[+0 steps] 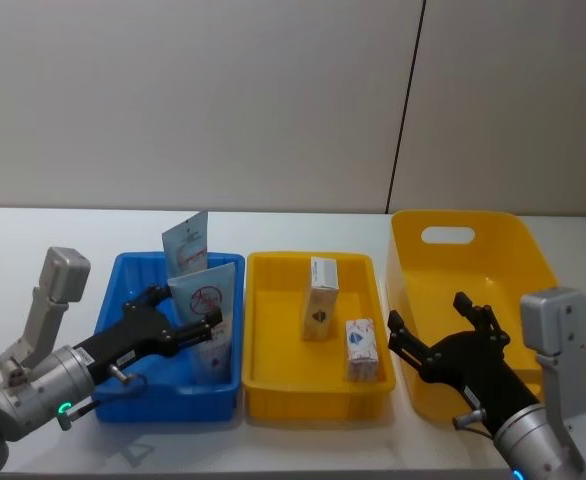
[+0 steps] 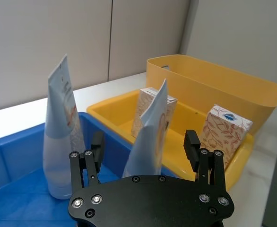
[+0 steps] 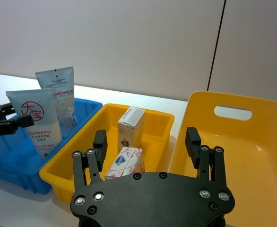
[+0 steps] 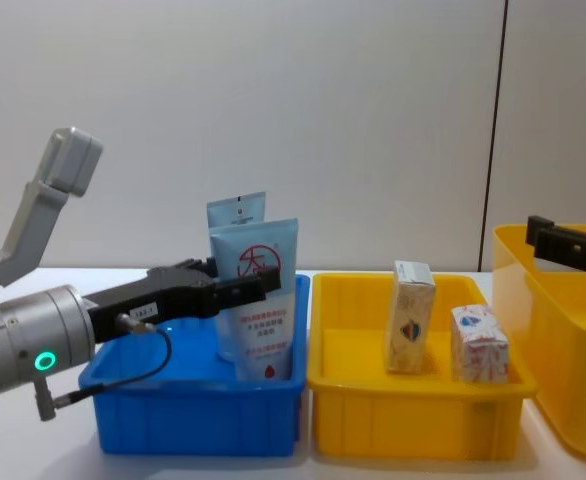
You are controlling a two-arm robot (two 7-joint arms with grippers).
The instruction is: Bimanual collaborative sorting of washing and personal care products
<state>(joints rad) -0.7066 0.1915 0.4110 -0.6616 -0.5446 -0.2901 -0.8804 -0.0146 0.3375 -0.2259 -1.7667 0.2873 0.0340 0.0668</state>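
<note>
My left gripper should next take hold of the wide tube at its upper half with the red logo [image 1: 208,295], because the sides of the blue tray close around the tube's lower end.
Two tubes stand upright in the blue tray [image 1: 163,405]: a wide pale-blue tube with a red round logo [image 1: 208,295] [image 4: 268,290] [image 3: 34,118] and a narrower bluish tube [image 1: 185,243] [image 4: 235,212] behind it. My left gripper [image 1: 186,308] [image 2: 145,146] is open, and the wide tube [image 2: 150,132] rises between its spread fingers without touching them. A taller cream carton [image 1: 321,297] [image 3: 130,127] and a small white carton printed red and blue [image 1: 360,348] [image 3: 124,163] stand in the yellow tray [image 1: 313,405]. My right gripper [image 1: 428,315] [image 3: 146,142] hangs open and empty at the near left side of the big yellow bin [image 1: 513,250].
The three containers stand side by side on a white table, blue at the left, the yellow tray in the middle, the tall handled bin at the right. A grey wall closes off the back. Bare tabletop lies behind the containers.
</note>
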